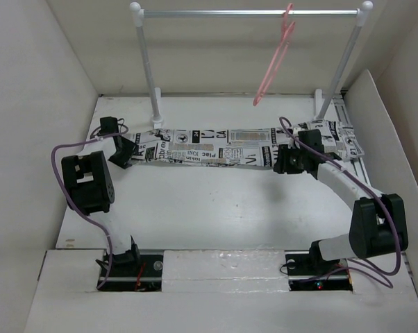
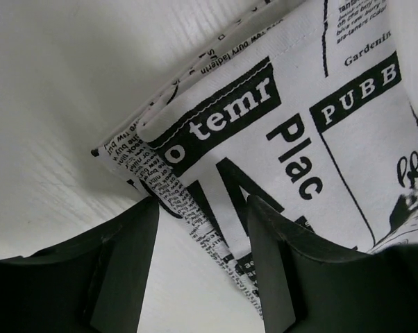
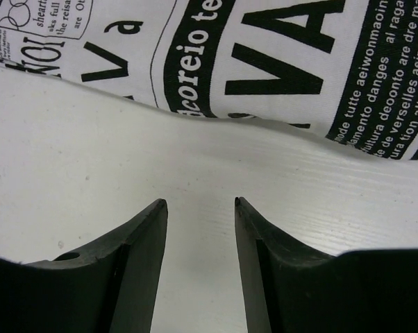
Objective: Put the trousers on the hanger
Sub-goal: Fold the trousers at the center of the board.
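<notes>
The trousers' edge runs between the open fingers and closing would catch it, so it is time for my left gripper to close now on the folded edge near the trousers' corner.
The trousers [image 1: 216, 147], white with black newspaper print, lie folded in a long strip across the far part of the table. The pink hanger [image 1: 277, 59] hangs by its hook from the rail. My left gripper [image 1: 128, 154] is open at the strip's left end; in the left wrist view [image 2: 202, 201] the folded cloth edge [image 2: 216, 243] runs between its open fingers. My right gripper [image 1: 282, 164] is open at the strip's near edge towards the right; in the right wrist view [image 3: 201, 202] the fingers stand just short of the cloth [image 3: 278, 62], with bare table between them.
A white-and-silver rail [image 1: 251, 12] on two posts stands at the back of the table. White walls close in both sides. A raised white panel [image 1: 382, 132] leans at the right, close to my right arm.
</notes>
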Available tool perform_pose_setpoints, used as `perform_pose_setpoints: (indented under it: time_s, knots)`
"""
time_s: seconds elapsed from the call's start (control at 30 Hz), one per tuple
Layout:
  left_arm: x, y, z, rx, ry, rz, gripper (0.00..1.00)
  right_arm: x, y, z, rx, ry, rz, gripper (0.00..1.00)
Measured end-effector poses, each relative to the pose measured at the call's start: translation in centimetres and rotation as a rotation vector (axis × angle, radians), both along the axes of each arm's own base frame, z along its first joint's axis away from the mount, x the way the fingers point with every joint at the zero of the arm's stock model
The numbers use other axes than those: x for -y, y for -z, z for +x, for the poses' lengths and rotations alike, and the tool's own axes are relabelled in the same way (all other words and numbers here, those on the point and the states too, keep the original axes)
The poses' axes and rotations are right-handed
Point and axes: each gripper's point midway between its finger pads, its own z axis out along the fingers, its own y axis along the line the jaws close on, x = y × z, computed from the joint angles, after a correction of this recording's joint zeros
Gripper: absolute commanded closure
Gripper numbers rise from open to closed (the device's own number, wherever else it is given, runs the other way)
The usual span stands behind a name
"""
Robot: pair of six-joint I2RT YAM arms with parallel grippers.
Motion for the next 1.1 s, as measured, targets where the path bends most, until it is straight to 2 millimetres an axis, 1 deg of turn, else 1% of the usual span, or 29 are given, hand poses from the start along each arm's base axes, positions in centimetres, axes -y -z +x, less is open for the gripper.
perform_pose_setpoints:
  time_s: [0.03,0.07,0.17,0.3,0.37,0.4,0.43,0.47,0.5,0.53,0.6,0.63,0.67,0.7,0.73,0.77,0.83,0.87,0.9,0.93,1.0,1.1]
  knots:
    - [0.0,0.0,0.2,0.001,-0.006,0.004,0.50,-0.1,0.0,0.0,0.003,-0.004,0.000,0.51]
    - [0.0,0.0,0.4,0.002,-0.014,0.007,0.59,-0.3,-0.1,0.0,0.005,-0.010,-0.001,0.51]
    - [-0.3,0.4,1.0,-0.005,-0.030,0.016,1.00,-0.6,-0.1,0.0,0.008,-0.023,-0.001,0.51]
    - [-0.6,0.4,1.9,-0.007,-0.027,0.030,1.00,-0.7,-0.1,0.0,0.012,-0.033,-0.005,0.50]
    - [-0.8,0.4,1.8,-0.012,-0.020,0.042,1.00,-0.7,-0.1,-0.1,0.010,-0.036,-0.008,0.42]
    - [-1.0,0.4,1.8,-0.013,-0.014,0.048,1.00,-0.5,0.0,-0.1,0.008,-0.032,-0.011,0.41]
    - [-1.2,0.4,1.7,-0.015,-0.009,0.056,1.00,-0.3,0.0,-0.1,0.005,-0.029,-0.014,0.36]
    - [-1.5,0.4,1.5,-0.020,-0.007,0.066,1.00,0.0,0.1,-0.2,0.000,-0.019,-0.020,0.26]
    - [-2.0,0.4,1.3,-0.026,-0.005,0.082,1.00,0.6,0.2,-0.1,-0.006,0.001,-0.025,0.23]
    - [-2.5,0.4,1.0,-0.037,-0.003,0.105,1.00,1.6,0.4,0.0,-0.011,0.028,-0.026,0.22]
    - [-3.5,0.3,0.2,-0.061,-0.001,0.147,1.00,4.4,0.9,0.1,-0.027,0.120,-0.011,0.19]
    - [-3.9,0.3,-0.3,-0.072,0.000,0.166,1.00,6.4,1.3,0.0,-0.039,0.185,0.006,0.17]
    - [-4.5,0.2,-1.2,-0.094,0.002,0.196,1.00,8.5,1.8,-0.2,-0.055,0.259,0.029,0.15]
    - [-4.6,0.2,-1.3,-0.096,0.003,0.198,1.00,10.2,2.3,-0.5,-0.069,0.321,0.045,0.15]
    - [-4.8,0.1,-1.7,-0.105,0.004,0.208,1.00,12.4,2.9,-0.8,-0.087,0.410,0.069,0.15]
    - [-5.0,0.0,-2.1,-0.113,0.008,0.220,1.00,14.1,3.4,-1.0,-0.098,0.484,0.104,0.14]
    - [-5.2,-0.2,-2.4,-0.123,0.015,0.238,1.00,16.9,4.3,-0.9,-0.108,0.610,0.168,0.14]
    - [-5.4,-0.2,-2.5,-0.127,0.019,0.249,1.00,18.0,4.7,-0.6,-0.108,0.658,0.197,0.14]
    - [-5.6,-0.2,-2.7,-0.134,0.024,0.261,1.00,18.1,4.7,-0.6,-0.108,0.662,0.200,0.14]
    - [-5.8,-0.2,-2.8,-0.141,0.026,0.272,1.00,19.2,4.9,0.1,-0.091,0.716,0.251,0.14]
    - [-6.1,-0.2,-3.1,-0.156,0.033,0.294,1.00,20.6,4.8,1.3,-0.064,0.768,0.291,0.15]
    - [-6.4,-0.2,-3.3,-0.166,0.042,0.310,1.00,22.6,4.7,4.0,-0.011,0.818,0.345,0.18]
